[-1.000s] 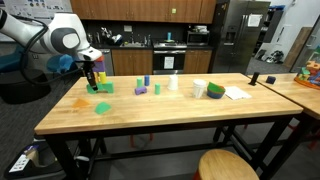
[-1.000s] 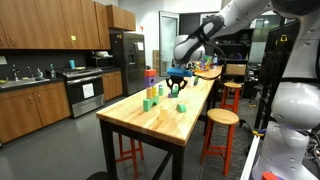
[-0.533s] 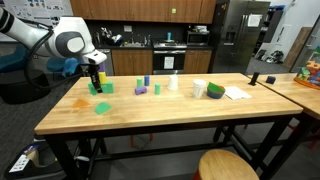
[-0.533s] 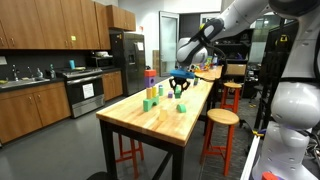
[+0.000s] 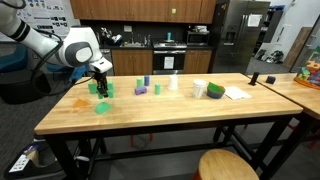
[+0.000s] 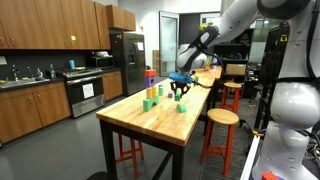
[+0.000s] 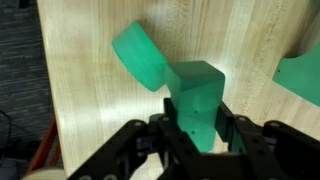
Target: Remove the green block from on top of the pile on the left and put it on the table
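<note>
My gripper is holding the green block and should move it about 6 cm outward and lower it about 3 cm, keeping hold of it until its lower end point(image 7: 196, 72) meets the table. That end is above the table and covers the edge of the round-ended piece, so it's too early to let go.
My gripper point(image 7: 196, 140) is shut on the green block point(image 7: 195, 100) and holds it upright just above the wooden table point(image 7: 80, 90). In the first exterior view the gripper point(image 5: 101, 88) point(image 6: 181, 90) hangs low over the table's far-left end. A green round-ended piece point(image 7: 140, 55) lies on the table right by the held block, and also shows in an exterior view point(image 5: 103, 108). Another green piece point(image 7: 300, 75) is cut off at the wrist view's right edge. I cannot tell whether the held block touches the table.
Purple point(image 5: 141, 90), green point(image 5: 157, 89) and blue point(image 5: 146, 80) blocks stand mid-table, with a white cup point(image 5: 173, 83), a green object point(image 5: 215, 90) and paper point(image 5: 237, 93) further right. An orange piece point(image 5: 80, 100) lies near the left edge. Stools point(image 5: 222, 165) point(image 6: 222, 117) stand beside the table.
My gripper has moved a little to the right and downward with the green block held in it. The other blocks have not moved.
</note>
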Motion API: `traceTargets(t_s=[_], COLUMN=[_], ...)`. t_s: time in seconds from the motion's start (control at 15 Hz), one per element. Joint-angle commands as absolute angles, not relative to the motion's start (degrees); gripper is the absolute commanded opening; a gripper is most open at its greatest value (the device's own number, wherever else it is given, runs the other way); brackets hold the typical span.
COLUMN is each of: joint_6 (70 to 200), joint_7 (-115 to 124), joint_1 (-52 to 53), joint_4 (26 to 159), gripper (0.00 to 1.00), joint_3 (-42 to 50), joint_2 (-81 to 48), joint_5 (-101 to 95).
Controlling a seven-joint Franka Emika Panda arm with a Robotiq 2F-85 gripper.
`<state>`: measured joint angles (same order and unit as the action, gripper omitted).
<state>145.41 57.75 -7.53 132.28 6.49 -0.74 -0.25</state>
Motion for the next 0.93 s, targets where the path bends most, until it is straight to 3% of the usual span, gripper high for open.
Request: traceTargets(t_s=[0.0,0.87], joint_6=[149.6,154.8], joint_7=[62.9,61.9], joint_1=[-6.6,-5.6], joint_4=[131.4,126.5], gripper=[0.16,0.16], joint_3=[6.3,8.0], joint_2=[-2.9,-11.0], joint_5=[2.7,3.8])
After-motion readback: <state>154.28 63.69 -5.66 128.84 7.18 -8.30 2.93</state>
